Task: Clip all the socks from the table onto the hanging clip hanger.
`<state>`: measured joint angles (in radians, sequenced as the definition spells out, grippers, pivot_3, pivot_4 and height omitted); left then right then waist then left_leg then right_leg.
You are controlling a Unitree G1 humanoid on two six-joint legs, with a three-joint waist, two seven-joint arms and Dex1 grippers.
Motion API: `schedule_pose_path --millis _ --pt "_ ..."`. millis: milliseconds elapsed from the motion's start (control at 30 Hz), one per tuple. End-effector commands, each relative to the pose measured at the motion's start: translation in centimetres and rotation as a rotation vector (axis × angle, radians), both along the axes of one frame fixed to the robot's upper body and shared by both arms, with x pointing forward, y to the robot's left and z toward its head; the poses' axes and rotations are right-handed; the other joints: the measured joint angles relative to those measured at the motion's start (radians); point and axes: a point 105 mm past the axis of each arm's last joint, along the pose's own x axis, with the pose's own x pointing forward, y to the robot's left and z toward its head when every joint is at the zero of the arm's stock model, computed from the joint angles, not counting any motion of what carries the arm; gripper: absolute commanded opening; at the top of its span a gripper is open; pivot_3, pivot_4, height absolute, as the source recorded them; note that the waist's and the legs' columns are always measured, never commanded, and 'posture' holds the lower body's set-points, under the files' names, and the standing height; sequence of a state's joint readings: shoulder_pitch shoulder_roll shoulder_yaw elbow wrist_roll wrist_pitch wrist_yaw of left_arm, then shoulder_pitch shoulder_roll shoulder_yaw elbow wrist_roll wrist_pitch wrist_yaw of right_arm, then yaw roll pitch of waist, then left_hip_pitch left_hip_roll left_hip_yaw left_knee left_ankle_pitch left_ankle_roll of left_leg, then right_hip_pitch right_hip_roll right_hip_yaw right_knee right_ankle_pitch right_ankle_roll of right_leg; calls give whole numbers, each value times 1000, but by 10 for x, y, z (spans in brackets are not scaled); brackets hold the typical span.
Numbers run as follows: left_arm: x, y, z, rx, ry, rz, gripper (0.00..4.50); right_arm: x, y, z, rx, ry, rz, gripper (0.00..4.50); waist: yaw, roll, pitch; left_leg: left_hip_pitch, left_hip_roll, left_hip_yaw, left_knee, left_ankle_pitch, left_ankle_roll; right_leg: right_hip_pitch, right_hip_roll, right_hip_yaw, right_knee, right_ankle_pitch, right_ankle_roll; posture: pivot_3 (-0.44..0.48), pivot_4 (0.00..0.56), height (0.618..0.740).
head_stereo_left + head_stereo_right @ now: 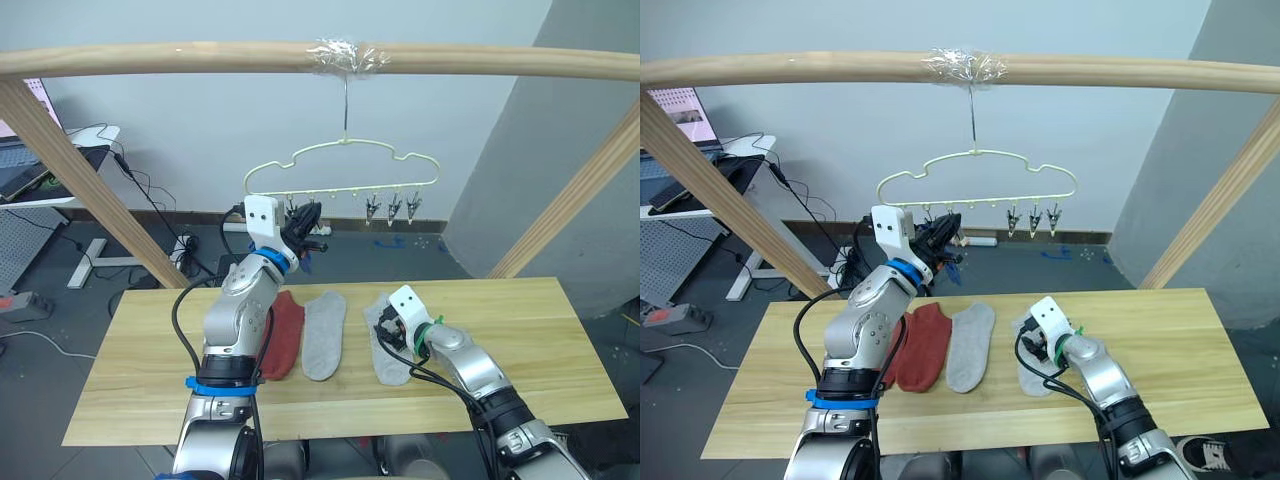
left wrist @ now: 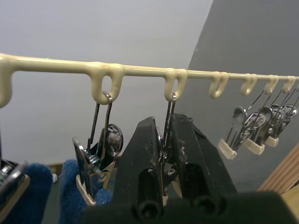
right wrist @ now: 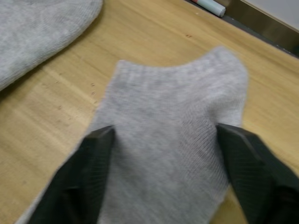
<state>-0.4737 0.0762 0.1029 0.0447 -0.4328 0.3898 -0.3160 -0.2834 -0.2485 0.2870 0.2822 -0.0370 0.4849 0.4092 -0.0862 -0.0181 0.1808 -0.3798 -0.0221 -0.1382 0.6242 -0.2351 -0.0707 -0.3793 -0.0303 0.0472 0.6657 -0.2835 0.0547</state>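
Next, my right gripper pinches the light grey sock by its cuff end (image 1: 379,306) to clip it onto the hanger (image 1: 340,165).
The pale yellow-green clip hanger (image 1: 340,165) hangs by its hook from the wooden pole. My left gripper (image 2: 166,158) is raised to its clip row and is shut on one metal clip (image 2: 169,116). Blue sock (image 2: 70,198) fabric hangs in the neighbouring clip, with more blue (image 2: 25,196) beside it. Three empty clips (image 1: 392,208) hang toward the hanger's right end. On the table (image 1: 540,330) lie a rust-red sock (image 1: 287,335) and a light grey sock (image 1: 325,335) side by side. My right gripper (image 3: 170,175) is open, its fingers astride a second grey sock (image 3: 173,126) lying flat.
The round wooden pole frame (image 1: 200,57) spans above, and its slanted legs (image 1: 90,185) come down behind both ends of the table. A desk with a laptop (image 1: 25,165) and floor cables (image 1: 150,200) stand at the back left.
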Motion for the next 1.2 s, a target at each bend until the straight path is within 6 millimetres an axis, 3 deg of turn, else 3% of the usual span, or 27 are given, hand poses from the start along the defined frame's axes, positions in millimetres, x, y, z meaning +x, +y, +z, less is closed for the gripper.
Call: schedule_pose_path --millis 33,233,367,533,733,900,1200 --pt "0 10 10 -48 -6 13 82 -13 -13 -12 -14 48 -2 2118 0 0 0 0 0 0 1 0 0 0 0 0 0 0 1 -79 162 740" --pt "-4 12 6 -100 67 -53 82 -17 -11 14 11 -46 73 18 -1 0 0 0 0 0 3 0 0 1 0 0 0 1 4 -92 161 740" --pt "-9 10 0 -182 167 -127 82 -23 5 43 53 -123 181 18 -5 0 0 0 1 1 3 0 0 0 1 1 0 1 4 -104 157 740" --pt "-12 13 -8 -371 348 -204 82 -39 40 93 122 -245 417 18 -6 0 0 0 2 0 3 0 0 0 2 0 0 0 5 -107 151 740" --pt "-17 16 5 -504 386 -265 82 -34 60 144 205 -348 462 18 -5 0 0 -1 2 0 3 0 0 0 2 0 -1 1 5 -109 149 740" --pt "-21 11 7 -530 405 -300 82 -30 70 166 243 -381 472 18 -1 0 0 -1 2 -1 3 0 0 0 2 0 -1 1 4 -111 147 740" --pt "-20 10 13 -564 393 -306 82 -23 74 180 304 -376 453 18 -1 0 0 -2 2 0 3 0 0 -2 1 0 -1 3 2 -111 152 740"
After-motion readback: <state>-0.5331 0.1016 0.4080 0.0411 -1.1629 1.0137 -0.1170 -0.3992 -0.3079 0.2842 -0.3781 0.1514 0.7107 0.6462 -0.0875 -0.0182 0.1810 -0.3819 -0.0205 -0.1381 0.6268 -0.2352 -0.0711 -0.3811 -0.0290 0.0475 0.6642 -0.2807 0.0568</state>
